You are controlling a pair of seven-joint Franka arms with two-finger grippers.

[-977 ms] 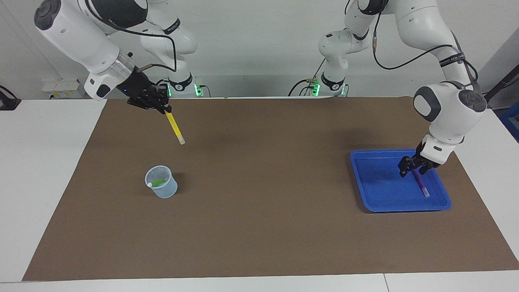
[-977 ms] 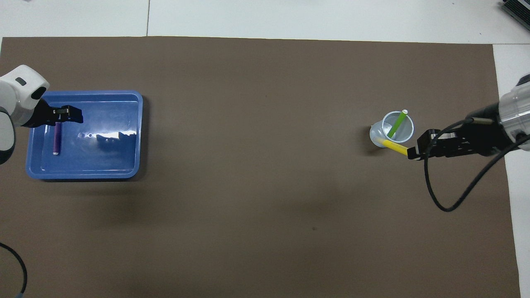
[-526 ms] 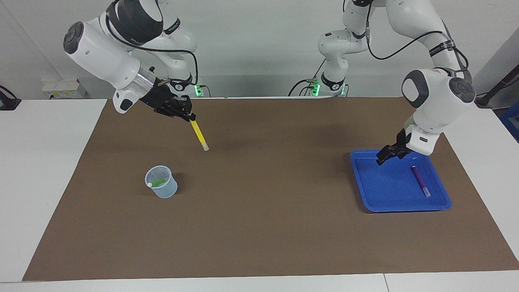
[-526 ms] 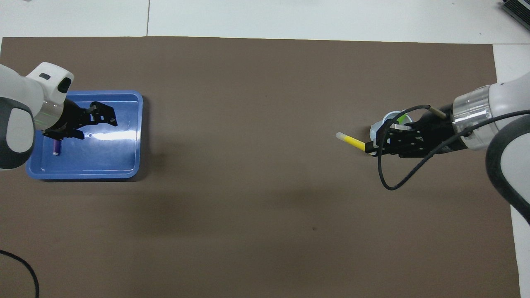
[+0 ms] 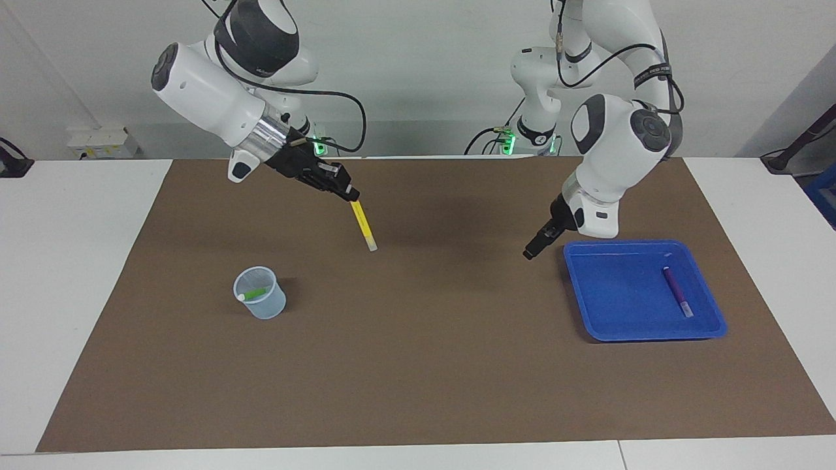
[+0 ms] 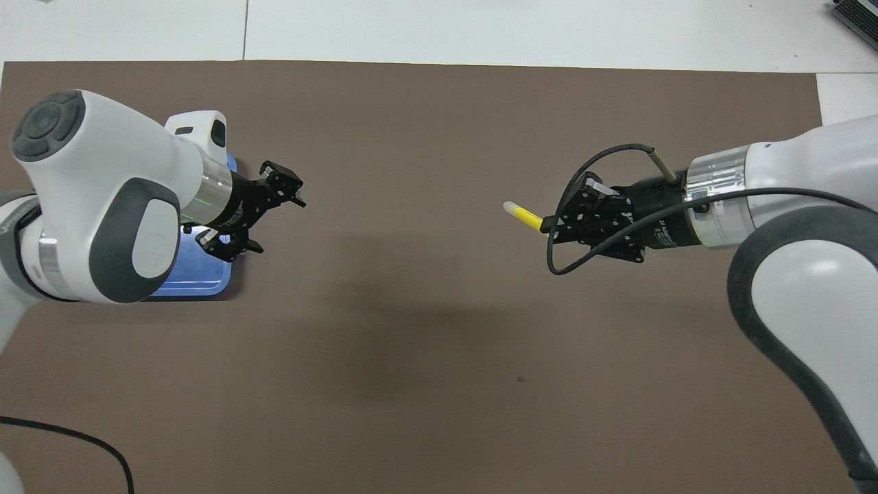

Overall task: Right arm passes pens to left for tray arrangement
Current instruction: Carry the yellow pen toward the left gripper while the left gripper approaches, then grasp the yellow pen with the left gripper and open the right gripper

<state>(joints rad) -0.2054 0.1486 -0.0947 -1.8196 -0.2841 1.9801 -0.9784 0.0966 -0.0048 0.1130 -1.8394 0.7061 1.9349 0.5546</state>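
Next, my left gripper grabs the yellow pen by the bare part near its whitish tip [image 6: 525,215], since my right gripper covers the other end of the pen.
My right gripper [image 5: 353,194] [image 6: 546,225] is shut on the yellow pen [image 5: 363,226] [image 6: 524,216], which hangs tilted above the mat with its whitish end pointing down toward the table's middle. The left gripper [image 5: 530,252] [image 6: 278,225] is open and holds nothing; it is raised over the mat just beside the blue tray [image 5: 614,297], at the edge toward the right arm's end. A purple pen [image 5: 676,292] lies flat in the tray. The green pen [image 5: 254,293] leans inside a translucent cup [image 5: 261,305]. In the overhead view the left arm covers most of the tray [image 6: 199,285].
A brown mat [image 5: 418,365] covers most of the white table [image 5: 72,261]. The cup stands toward the right arm's end, the tray toward the left arm's end. A black cable [image 6: 82,439] attached to the left arm hangs in the air above the mat.
The left gripper opened wider, rose and swung out of the tray toward the middle. The right arm carried the yellow pen from beside the cup toward the middle.
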